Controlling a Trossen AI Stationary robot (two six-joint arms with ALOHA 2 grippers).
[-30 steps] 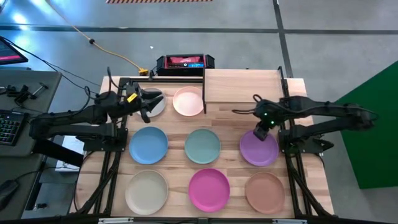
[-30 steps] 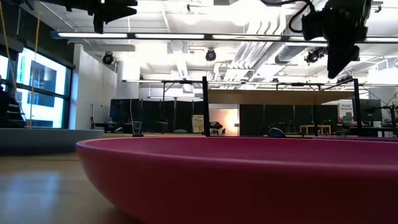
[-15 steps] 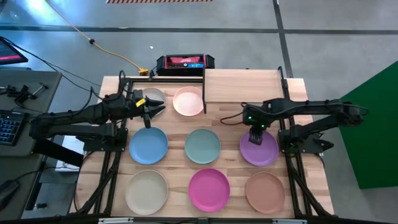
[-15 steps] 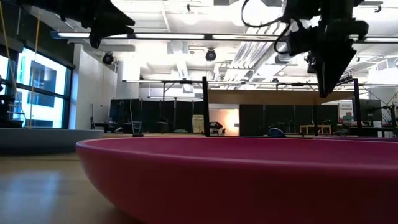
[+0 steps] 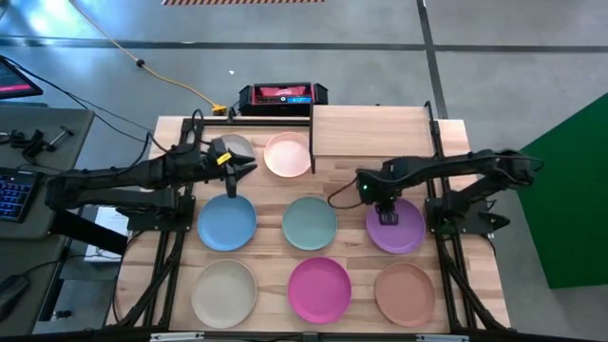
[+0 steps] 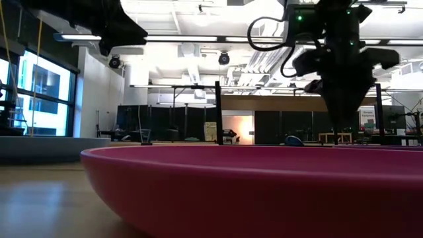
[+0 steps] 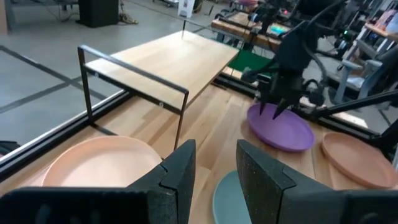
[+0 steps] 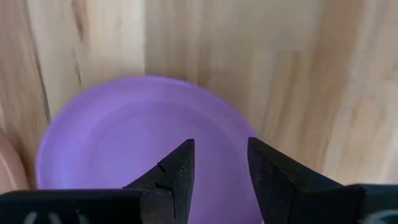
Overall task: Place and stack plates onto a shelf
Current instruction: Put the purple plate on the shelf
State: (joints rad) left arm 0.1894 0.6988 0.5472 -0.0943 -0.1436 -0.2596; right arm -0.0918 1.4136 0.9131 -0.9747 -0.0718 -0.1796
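Note:
The robot's right hand will next grip the purple plate by its rim [image 8: 231, 112]. Then the plate can go onto the shelf.
Eight plates lie on the wooden table: grey-white [image 5: 235, 147], pale pink [image 5: 288, 155], blue [image 5: 226, 222], teal [image 5: 310, 222], purple [image 5: 401, 230], cream [image 5: 224, 292], magenta [image 5: 319, 289] and tan-brown [image 5: 406, 292]. The shelf [image 5: 370, 131] stands at the far edge with nothing on it. My right gripper [image 5: 388, 213] points down, open, over the purple plate's [image 8: 124, 143] left part. My left gripper [image 5: 237, 172] is open above the table between the grey-white and blue plates, aimed at the shelf [image 7: 165, 59].
A black device with red and blue markings [image 5: 282, 95] sits beyond the table's far edge. The magenta plate [image 6: 251, 185] fills the foreground of the low view. Bare wood lies between the shelf and the teal and purple plates.
My right gripper has come down and toward the table's left, from the purple plate's far edge to low over its left part, rolling about its own axis on the way. My left gripper has tipped downward and shifted slightly toward the near right. No plate has moved.

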